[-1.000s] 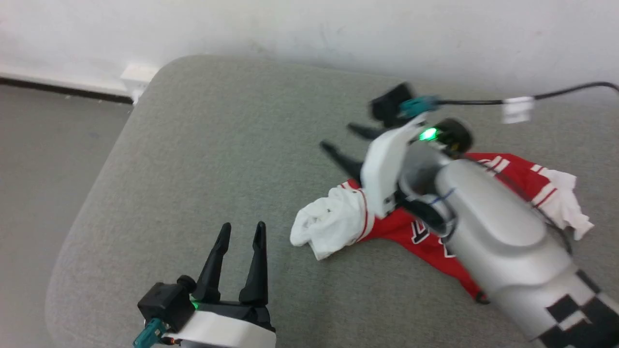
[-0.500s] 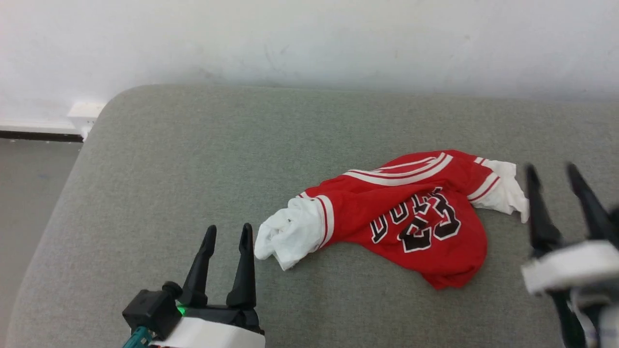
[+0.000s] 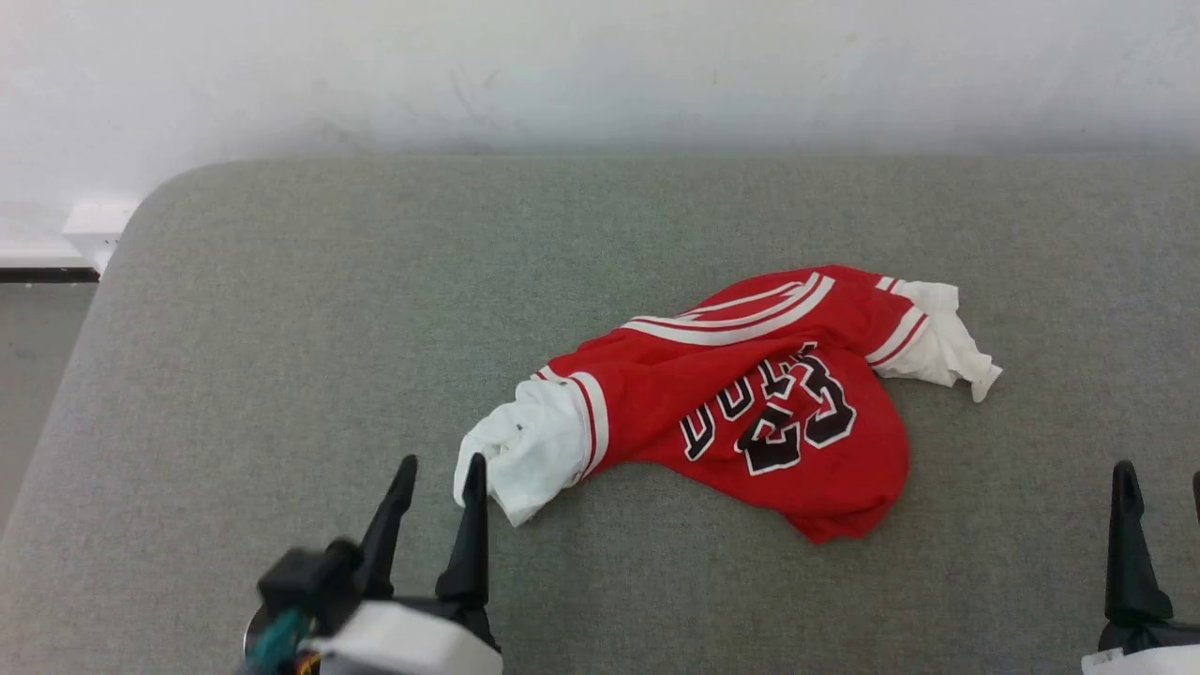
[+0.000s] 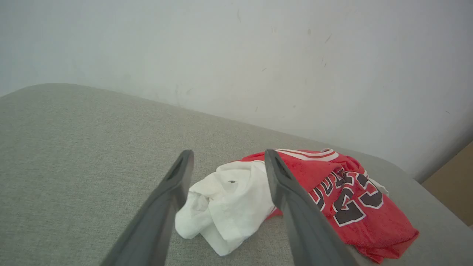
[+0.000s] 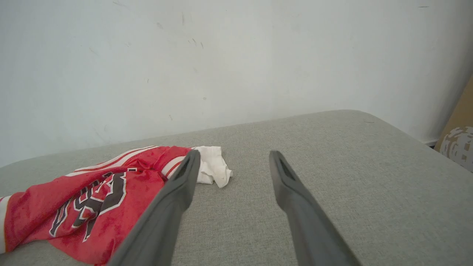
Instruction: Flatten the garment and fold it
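I will next use my left gripper to grab the garment by the tip of its white sleeve, where raised folds stand up.
The garment [image 3: 750, 403], a red jersey with white sleeves and black lettering, lies crumpled on the grey padded surface [image 3: 281, 328], right of centre. My left gripper [image 3: 441, 464] is open at the lower left, its fingertips just short of the bunched white sleeve [image 3: 525, 450]. In the left wrist view the left gripper [image 4: 228, 153] frames that sleeve [image 4: 229, 199] without touching it. My right gripper [image 3: 1161, 473] stands open at the lower right, clear of the cloth. In the right wrist view the right gripper [image 5: 234, 153] is empty, with the garment [image 5: 92, 199] to its left.
A white wall [image 3: 600, 75] runs along the far edge of the padded surface. The floor [image 3: 37, 356] and a white wall box [image 3: 94, 225] lie beyond the left edge. Brown cardboard [image 5: 458, 125] stands off the right end. Bare padding surrounds the garment.
The right arm has drawn back from above the garment to the lower right, uncovering it. The head view has swung, shifting the whole picture. The left gripper stays open near the white sleeve.
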You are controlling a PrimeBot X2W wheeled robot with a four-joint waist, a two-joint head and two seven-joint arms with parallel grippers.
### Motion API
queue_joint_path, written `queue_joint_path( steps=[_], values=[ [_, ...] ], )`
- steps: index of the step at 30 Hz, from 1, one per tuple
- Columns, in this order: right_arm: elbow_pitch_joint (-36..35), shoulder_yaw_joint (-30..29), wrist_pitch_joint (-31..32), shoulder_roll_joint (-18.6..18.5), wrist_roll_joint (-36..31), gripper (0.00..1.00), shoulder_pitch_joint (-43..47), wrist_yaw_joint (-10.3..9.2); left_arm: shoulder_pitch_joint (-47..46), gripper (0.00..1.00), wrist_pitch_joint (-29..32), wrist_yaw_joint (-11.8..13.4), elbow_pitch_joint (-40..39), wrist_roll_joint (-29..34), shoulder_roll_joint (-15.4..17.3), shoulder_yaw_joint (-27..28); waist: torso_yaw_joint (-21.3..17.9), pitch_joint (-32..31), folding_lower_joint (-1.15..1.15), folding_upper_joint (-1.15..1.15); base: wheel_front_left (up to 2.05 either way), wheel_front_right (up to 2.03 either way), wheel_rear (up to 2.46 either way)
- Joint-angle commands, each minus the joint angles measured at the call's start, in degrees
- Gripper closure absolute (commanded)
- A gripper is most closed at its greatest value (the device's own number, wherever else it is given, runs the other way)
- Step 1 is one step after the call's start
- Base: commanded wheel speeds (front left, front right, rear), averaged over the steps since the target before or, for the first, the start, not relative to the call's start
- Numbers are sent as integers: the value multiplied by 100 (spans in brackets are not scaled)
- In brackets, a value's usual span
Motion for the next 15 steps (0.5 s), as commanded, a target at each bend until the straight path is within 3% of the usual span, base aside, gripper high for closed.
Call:
queue_joint_path(
  steps=[1,10,15],
  values=[
    [-15,-3,-42,17,1,0,-95,-4,-233,0,248,-36,127,61,108,-15,-29,66,1,0,0,0,0],
    [-27,158,-28,18,-7,0,-272,-4,-1572,0,2764,64,1020,310,752,-241,-18,340,1,0,0,0,0],
    [-14,225,-5,18,-18,0,-324,-4,-2025,0,3824,11,1479,201,840,-365,-90,459,1,0,0,0,0]
  ],
)
